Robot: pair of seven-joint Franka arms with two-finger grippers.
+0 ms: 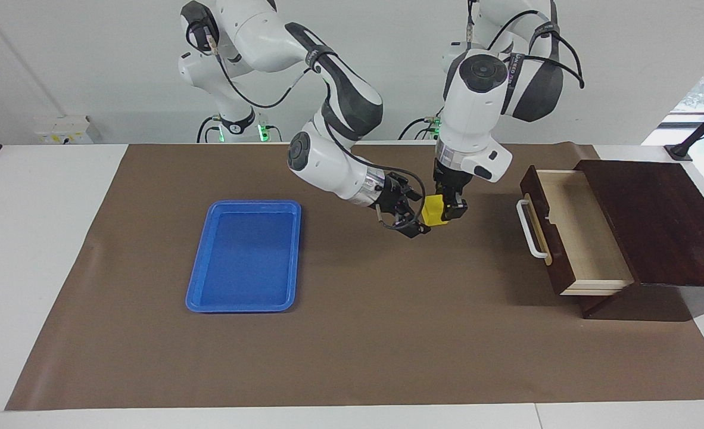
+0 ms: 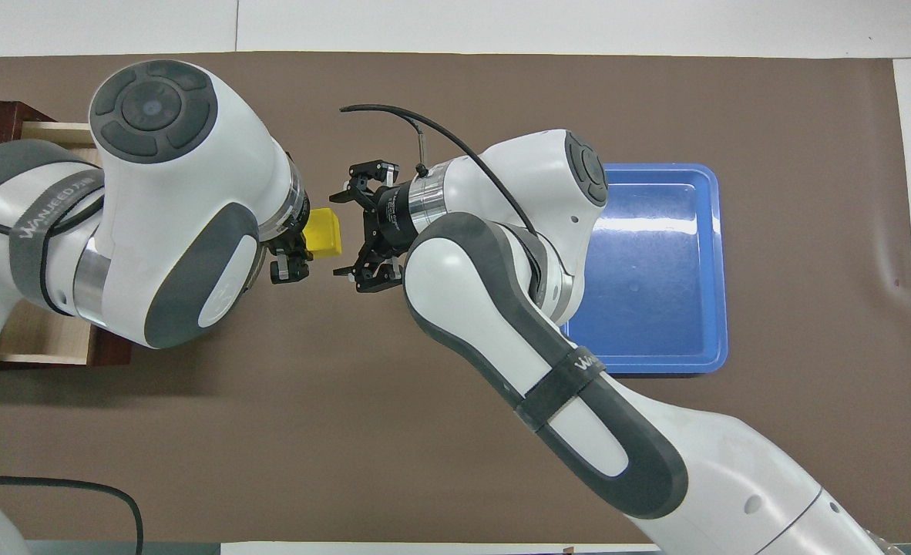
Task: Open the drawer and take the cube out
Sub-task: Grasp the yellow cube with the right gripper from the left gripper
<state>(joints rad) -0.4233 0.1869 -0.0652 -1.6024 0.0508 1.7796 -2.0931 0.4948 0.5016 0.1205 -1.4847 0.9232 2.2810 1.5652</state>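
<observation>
The yellow cube needs to go over to the blue tray (image 2: pixel 657 287), so next I should grab the cube by its loose end (image 2: pixel 331 232) with my right gripper.
The small yellow cube (image 1: pixel 432 212) is held in the air over the brown mat by my left gripper (image 1: pixel 445 208), which points down and is shut on it. The cube also shows in the overhead view (image 2: pixel 323 233), beside the left gripper (image 2: pixel 298 240). My right gripper (image 1: pixel 419 213) reaches in sideways from the tray's side, open, with one finger on each side of the cube's free end (image 2: pixel 341 233). I cannot tell whether they touch it. The dark drawer (image 1: pixel 544 229) with its white handle (image 1: pixel 530 229) stands pulled open, its pale interior bare.
A blue tray (image 1: pixel 246 256) lies on the mat toward the right arm's end of the table. The dark wooden box (image 1: pixel 656 220) stands at the left arm's end. In the overhead view the left arm hides most of the drawer (image 2: pixel 47 132).
</observation>
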